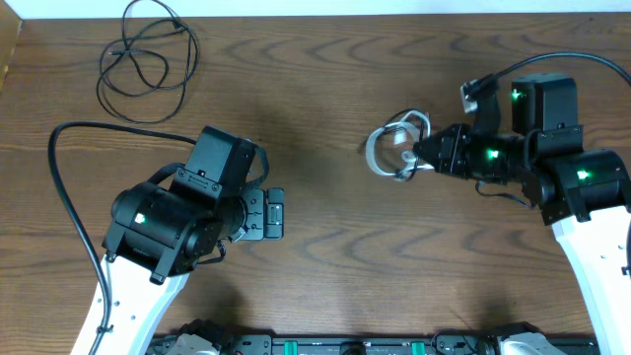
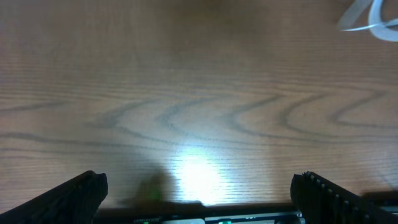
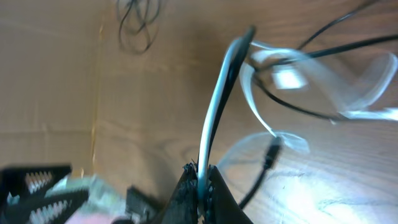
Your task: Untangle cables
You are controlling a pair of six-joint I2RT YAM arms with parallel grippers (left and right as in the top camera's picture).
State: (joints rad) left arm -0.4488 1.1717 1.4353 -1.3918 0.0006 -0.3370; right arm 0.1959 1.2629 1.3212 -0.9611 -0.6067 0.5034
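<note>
The white cable (image 3: 217, 106) is still short of my left gripper's open fingers, so it should come about 8 cm across, toward my left gripper, before my right gripper releases it.
A white cable (image 1: 386, 148) hangs looped right of the table's middle. My right gripper (image 1: 422, 156) is shut on it. In the right wrist view the white cable (image 3: 217, 106) rises straight out of the shut jaws (image 3: 202, 177), and a thin black cable (image 3: 270, 155) with a small plug crosses its loops. Another black cable (image 1: 148, 59) lies coiled alone at the far left and also shows in the right wrist view as a black coil (image 3: 138, 22). My left gripper (image 1: 279, 214) is open over bare wood, its fingers (image 2: 74, 193) wide apart, and the white cable (image 2: 373, 15) is far off.
A thick black arm cable (image 1: 59, 187) curves round my left arm, and another (image 1: 592, 61) runs to my right arm. The table's left edge (image 1: 10, 49) is close to the black coil.
</note>
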